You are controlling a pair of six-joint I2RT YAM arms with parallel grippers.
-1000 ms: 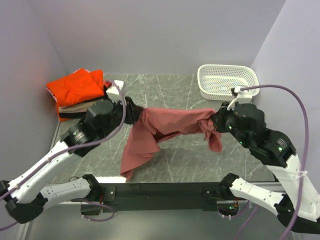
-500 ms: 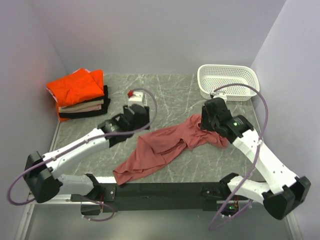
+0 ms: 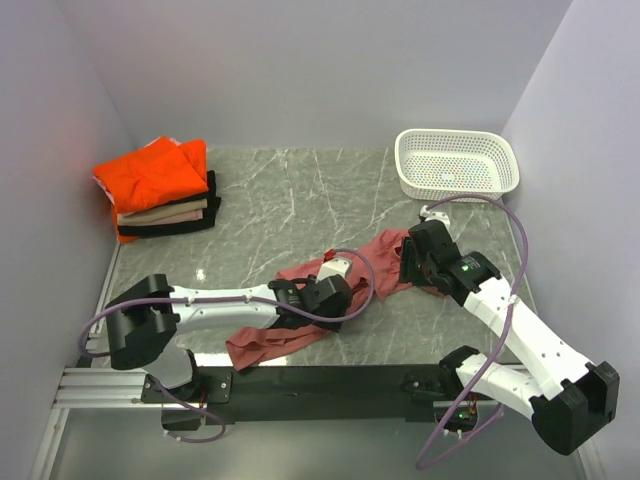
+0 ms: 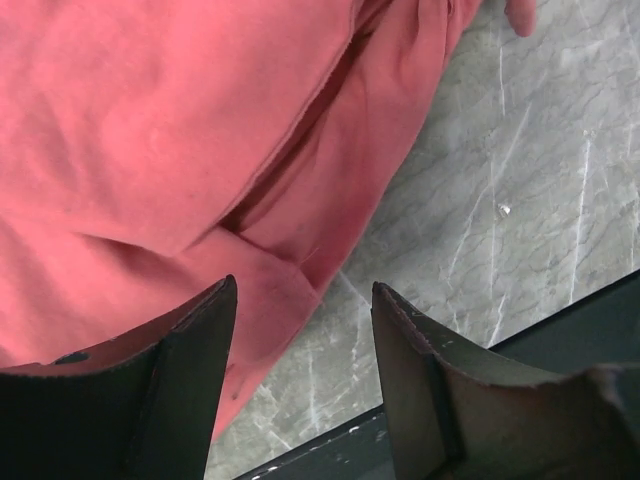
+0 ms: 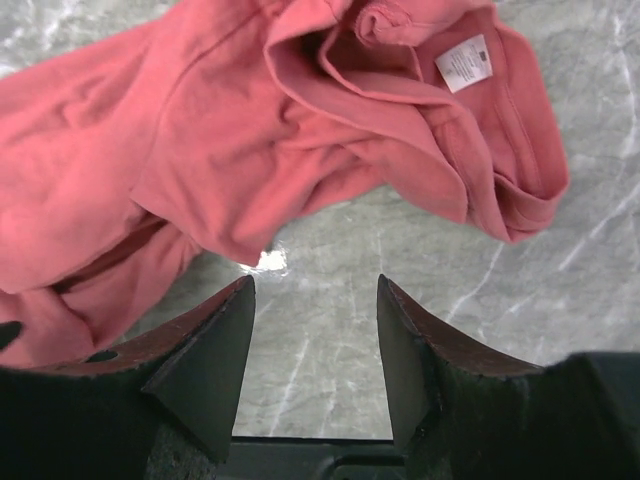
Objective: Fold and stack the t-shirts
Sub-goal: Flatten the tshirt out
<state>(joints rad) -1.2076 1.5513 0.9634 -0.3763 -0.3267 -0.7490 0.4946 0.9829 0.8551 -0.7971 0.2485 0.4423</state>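
My left gripper next needs to grab the t-shirt by the corner at its near edge, so that the dusty-red t-shirt (image 3: 385, 262) can be spread flat for folding.
The dusty-red t-shirt (image 3: 385, 262) lies crumpled on the marble table, running from the front left to the right middle. It fills the upper left of the left wrist view (image 4: 150, 130) and the top of the right wrist view (image 5: 200, 150), its white label (image 5: 463, 62) showing. My left gripper (image 3: 322, 303) is open and empty, low over the shirt's middle (image 4: 303, 283). My right gripper (image 3: 420, 262) is open and empty at the shirt's right end (image 5: 315, 280). Folded orange (image 3: 150, 180), beige (image 3: 165, 213) and black (image 3: 172, 226) shirts are stacked at the back left.
A white perforated basket (image 3: 508, 172) stands at the back right corner. The dark front rail of the table (image 3: 320, 380) runs just below the shirt. Grey walls close in the left, back and right sides.
The shirt, held stretched in the air between both grippers a second ago, now lies on the table. Both grippers have let go. The left arm has swung right and down over the shirt.
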